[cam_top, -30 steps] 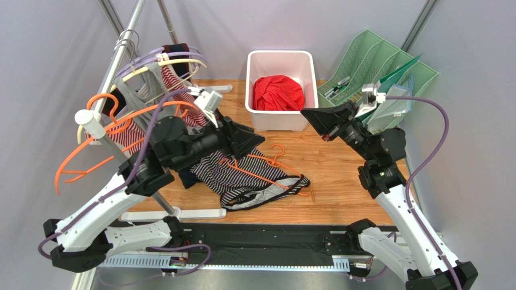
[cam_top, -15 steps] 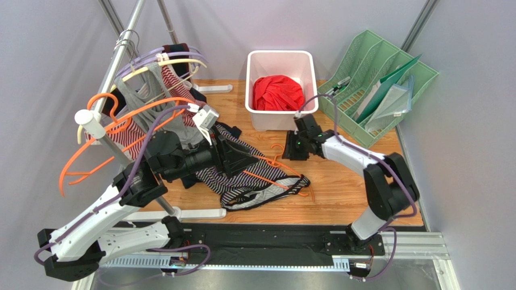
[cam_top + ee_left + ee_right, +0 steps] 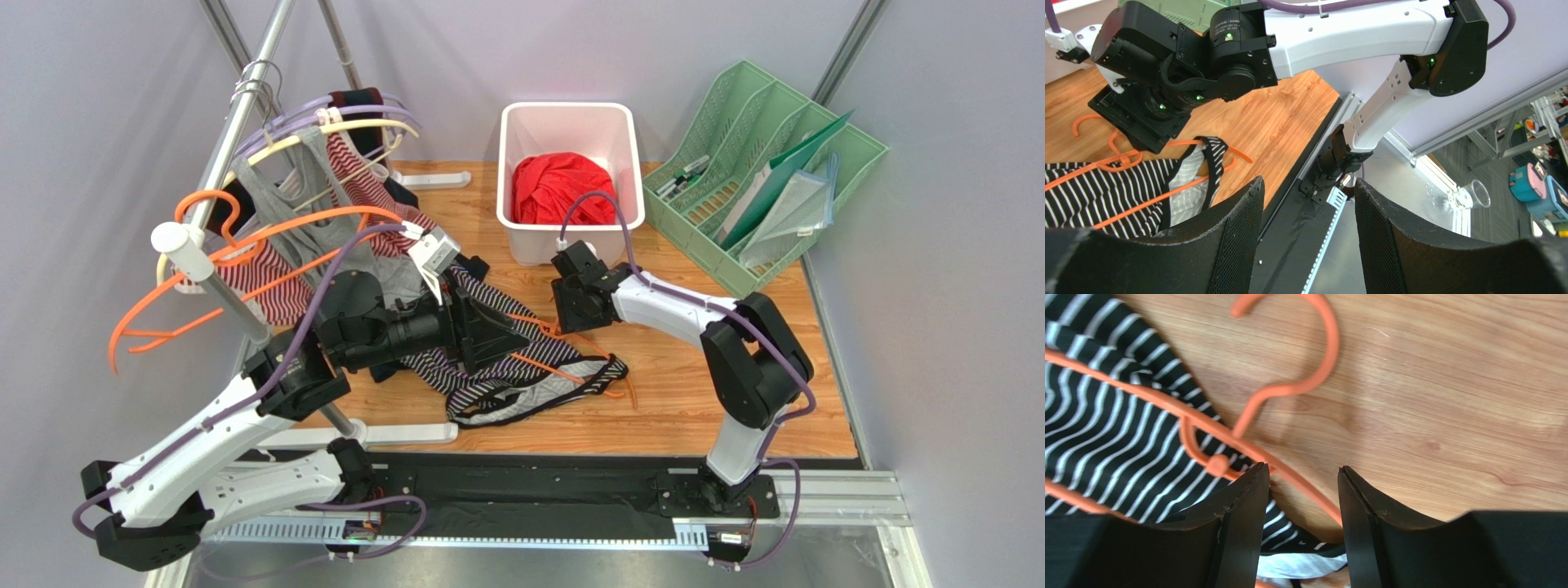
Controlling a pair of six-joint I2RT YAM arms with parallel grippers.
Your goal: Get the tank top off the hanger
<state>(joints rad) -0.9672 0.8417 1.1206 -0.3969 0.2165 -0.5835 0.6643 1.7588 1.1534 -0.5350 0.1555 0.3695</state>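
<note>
My right gripper grabs the hanger's orange arm [image 3: 586, 339] [image 3: 1301, 484] beside the hook next, which leaves the hook's base free for handing to my left gripper.
The black-and-white striped tank top [image 3: 521, 380] lies crumpled on the wooden table with an orange hanger [image 3: 555, 321] threaded through it. My right gripper [image 3: 568, 309] is low at the hanger's hook end. In the right wrist view it [image 3: 1301, 471] is open, its fingers straddling the hanger's orange arm [image 3: 1309, 490] just below the hook [image 3: 1290, 386], with the striped cloth [image 3: 1112, 441] to the left. My left gripper [image 3: 497, 325] hovers over the top's left part. In the left wrist view it [image 3: 1308, 184] is open and empty, with the top [image 3: 1100, 190] at its lower left.
A white bin [image 3: 567, 113] holding red cloth [image 3: 562, 186] stands behind the hanger. A green file rack [image 3: 773, 147] is at the back right. A clothes rack [image 3: 239, 129] with several hangers and garments [image 3: 319, 184] stands on the left, its foot [image 3: 393, 433] near the table's front.
My right arm has swung down from beside the green rack to the hanger's hook on the table. My left gripper has shifted slightly toward the front and lower over the top.
</note>
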